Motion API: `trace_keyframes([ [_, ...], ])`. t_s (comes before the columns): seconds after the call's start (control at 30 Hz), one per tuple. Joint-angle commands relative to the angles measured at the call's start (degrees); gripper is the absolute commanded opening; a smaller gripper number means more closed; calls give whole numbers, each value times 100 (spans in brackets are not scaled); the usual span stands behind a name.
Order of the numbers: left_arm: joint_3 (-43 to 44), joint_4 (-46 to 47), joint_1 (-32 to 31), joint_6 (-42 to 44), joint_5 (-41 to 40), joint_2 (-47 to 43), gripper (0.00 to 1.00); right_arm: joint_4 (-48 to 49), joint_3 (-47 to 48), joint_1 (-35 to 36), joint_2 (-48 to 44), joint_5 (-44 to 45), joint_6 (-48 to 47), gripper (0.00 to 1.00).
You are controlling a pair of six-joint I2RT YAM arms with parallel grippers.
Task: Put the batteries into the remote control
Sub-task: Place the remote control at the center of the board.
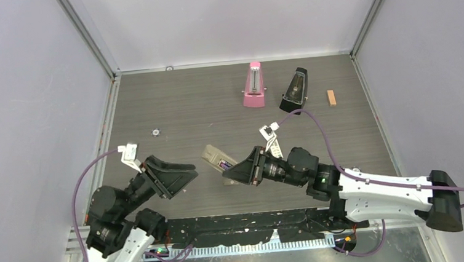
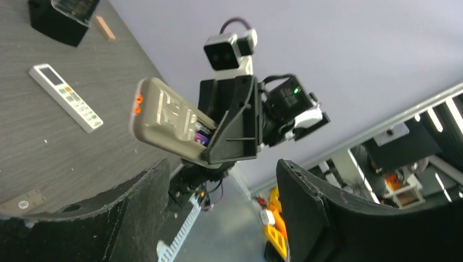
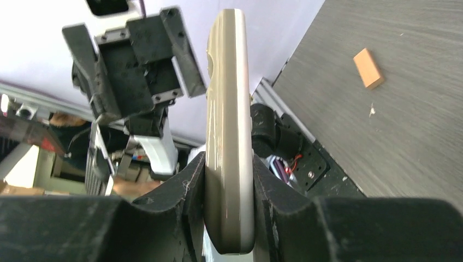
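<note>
My left gripper must move about 5 cm down and about 3 cm to the right to reach the remote control's near end before closing.
My right gripper (image 1: 237, 170) is shut on the remote control (image 1: 215, 157) and holds it above the table, grey-beige back up. In the right wrist view the remote (image 3: 228, 136) stands edge-on, clamped between both fingers (image 3: 185, 196). In the left wrist view the remote (image 2: 164, 117) shows an open battery bay with a bluish-purple battery (image 2: 202, 135) inside. My left gripper (image 1: 183, 180) is open and empty, a short way left of the remote and facing it; nothing lies between its fingers (image 2: 136, 218). No loose batteries are in view.
A broader white remote with many buttons (image 2: 65, 97) lies on the table, partly hidden by my right gripper in the top view. A pink metronome (image 1: 253, 86), a black metronome (image 1: 294, 91) and an orange block (image 1: 331, 97) stand at the back. A small ring (image 1: 155, 132) lies at the left.
</note>
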Motion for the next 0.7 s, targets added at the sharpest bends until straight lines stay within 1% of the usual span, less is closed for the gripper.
trace_keyframes([
  [0.0,254,-209,6,809,1313,853,74,-906,509,-35,-441,-846,-610,6],
  [0.07,333,-172,6,969,1643,1093,76,-1068,564,-47,-517,-986,-627,5],
  [0.13,367,-189,6,1088,1810,1178,77,-1065,560,-48,-568,-1191,-624,5],
  [0.23,480,-485,4,1344,1752,1182,77,-1003,565,-51,-568,-1386,-613,5],
  [0.3,464,-403,4,1297,1804,1171,77,-1008,596,-48,-505,-1526,-638,5],
  [0.4,394,-188,4,1166,1964,1207,73,-988,649,-56,-332,-1743,-667,6],
  [0.5,329,-111,4,1116,2177,1249,66,-909,670,-57,-230,-1818,-647,5],
  [0.67,232,-99,5,1108,2298,1173,54,-721,684,-79,-83,-2004,-632,6],
])
